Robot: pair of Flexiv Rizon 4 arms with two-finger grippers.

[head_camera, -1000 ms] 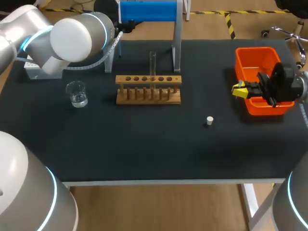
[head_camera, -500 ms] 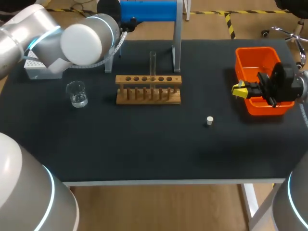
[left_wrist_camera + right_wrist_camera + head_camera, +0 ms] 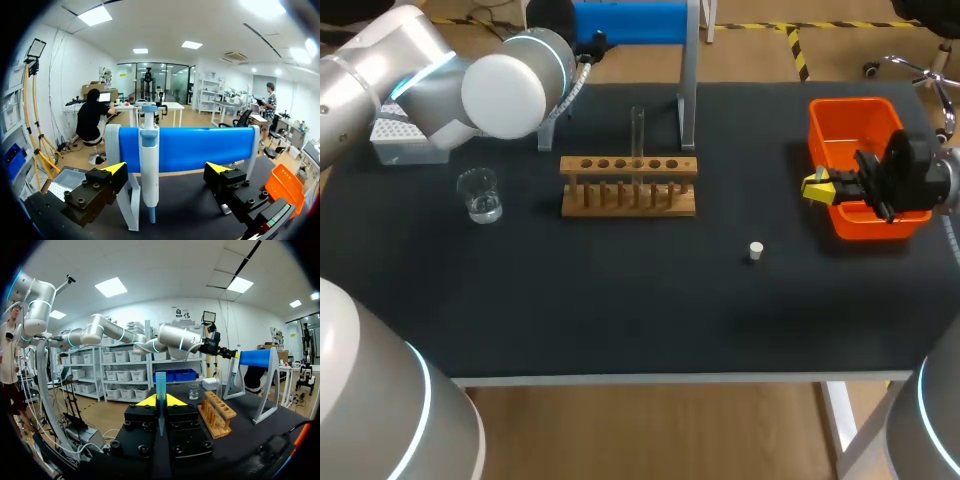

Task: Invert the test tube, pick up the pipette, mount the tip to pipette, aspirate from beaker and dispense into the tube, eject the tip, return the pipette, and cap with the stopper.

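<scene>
My left gripper grabs the pipette's white body [image 3: 150, 175] next, to pick it up and mount a tip on its blue lower end [image 3: 152, 215].
The white and blue pipette [image 3: 149, 170] hangs upright on the blue stand [image 3: 195, 147]. My left gripper [image 3: 167, 170] is open just in front of it, the pipette nearer one finger than the other and touching neither. A clear test tube [image 3: 637, 130] stands upright in the wooden rack [image 3: 628, 186]. The beaker [image 3: 480, 195] holds a little water left of the rack. A white stopper [image 3: 756, 250] lies on the mat. My right gripper [image 3: 818, 186] hovers by the orange bin [image 3: 865, 215], shut on a blue pipette tip [image 3: 160, 387] that stands up between its fingers.
A grey tip box [image 3: 395, 135] sits at the table's far left, partly behind my left arm [image 3: 505, 95]. The stand's grey legs [image 3: 688, 95] rise just behind the rack. Open black mat lies in front of the rack around the stopper.
My left arm has swung right and toward the blue stand, bringing its gripper up to the pipette. My right arm and the tip have stayed still.
</scene>
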